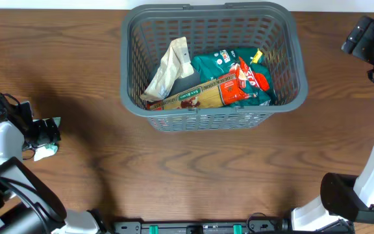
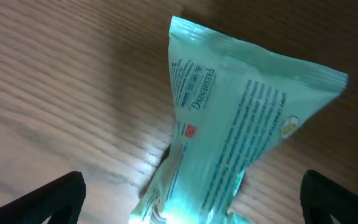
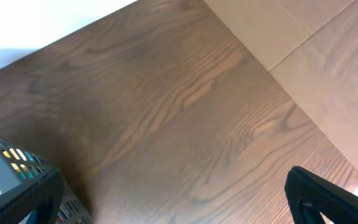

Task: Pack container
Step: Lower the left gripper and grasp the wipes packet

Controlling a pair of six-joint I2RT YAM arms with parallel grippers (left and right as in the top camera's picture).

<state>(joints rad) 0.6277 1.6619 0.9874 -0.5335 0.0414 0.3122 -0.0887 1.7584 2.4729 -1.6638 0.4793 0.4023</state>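
Observation:
My left gripper should go lower before it closes on the packet. The packet (image 1: 47,148) (image 2: 211,149) is between its open fingers but well below them, so they would miss the packet if they closed now.
The dark grey slotted container (image 1: 130,58) stands at the back middle of the table. It holds a beige paper bag (image 1: 169,68), a teal packet (image 1: 216,68), a red snack packet (image 1: 249,78) and a long pasta packet (image 1: 197,97). My left gripper (image 1: 49,138) is at the far left, open, with its fingers on either side of a mint-green wipes packet (image 2: 229,124) that lies on the wood. The packet also shows in the overhead view (image 1: 46,151). My right gripper (image 1: 369,49) is open and empty above the back right corner, beside the container's corner (image 3: 23,180).
The wooden table (image 1: 193,169) spreads in front of the container. The table's back right edge and a beige floor (image 3: 309,37) show in the right wrist view. The arm bases stand at the front left (image 1: 18,195) and front right (image 1: 349,201).

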